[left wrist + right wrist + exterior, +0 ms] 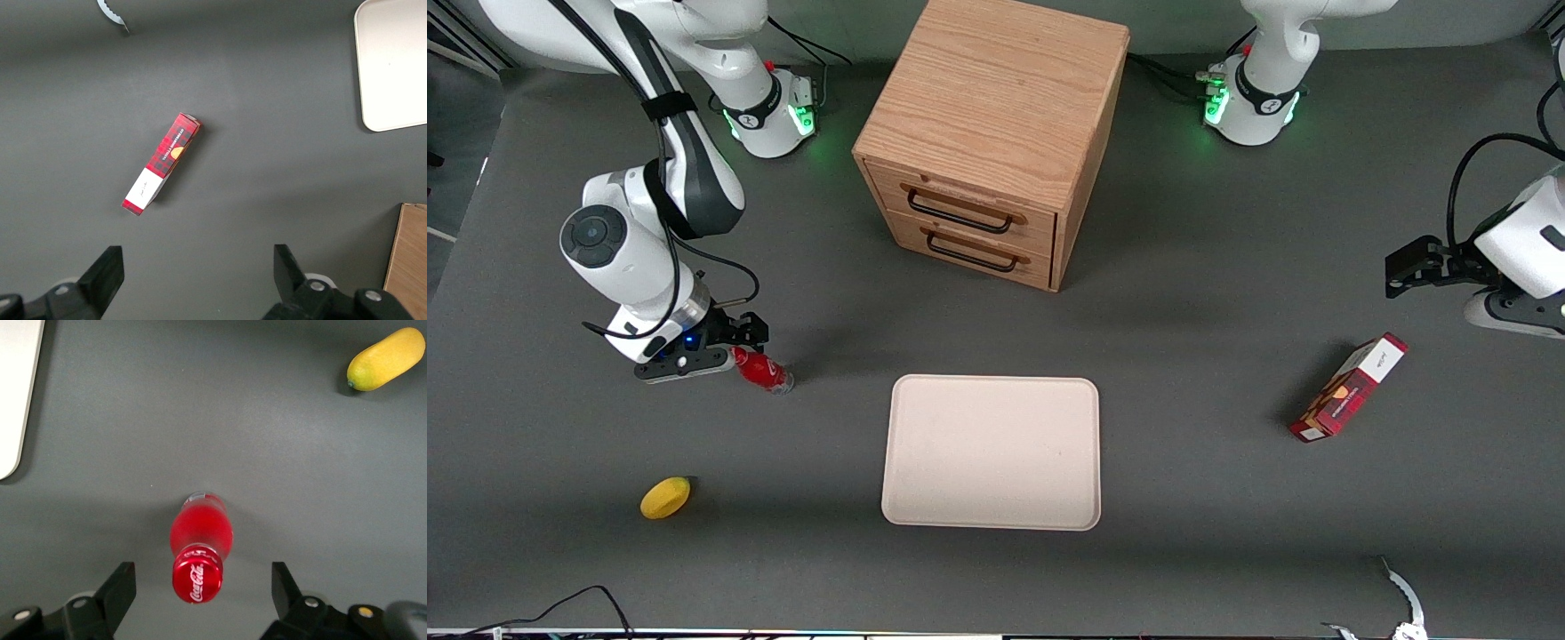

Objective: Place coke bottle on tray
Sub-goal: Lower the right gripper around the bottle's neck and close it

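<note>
The robot's gripper will next grab the cap end of the coke bottle (pixel 763 371) to put the bottle on the cream tray (pixel 992 452).
The small red coke bottle (pixel 763 371) stands on the grey table beside the cream tray (pixel 992 452), toward the working arm's end. In the right wrist view the bottle (pixel 199 547) shows from above, its red cap with white lettering between my two black fingers (pixel 119 592). My gripper (pixel 740 348) hovers just above the bottle's cap, open, jaws wide apart on either side and not touching it. An edge of the tray (pixel 17 400) shows in the right wrist view. The tray holds nothing.
A yellow lemon (pixel 665 497) lies nearer the front camera than the bottle; it also shows in the right wrist view (pixel 385 360). A wooden two-drawer cabinet (pixel 989 142) stands farther back. A red-and-white carton box (pixel 1348 388) lies toward the parked arm's end.
</note>
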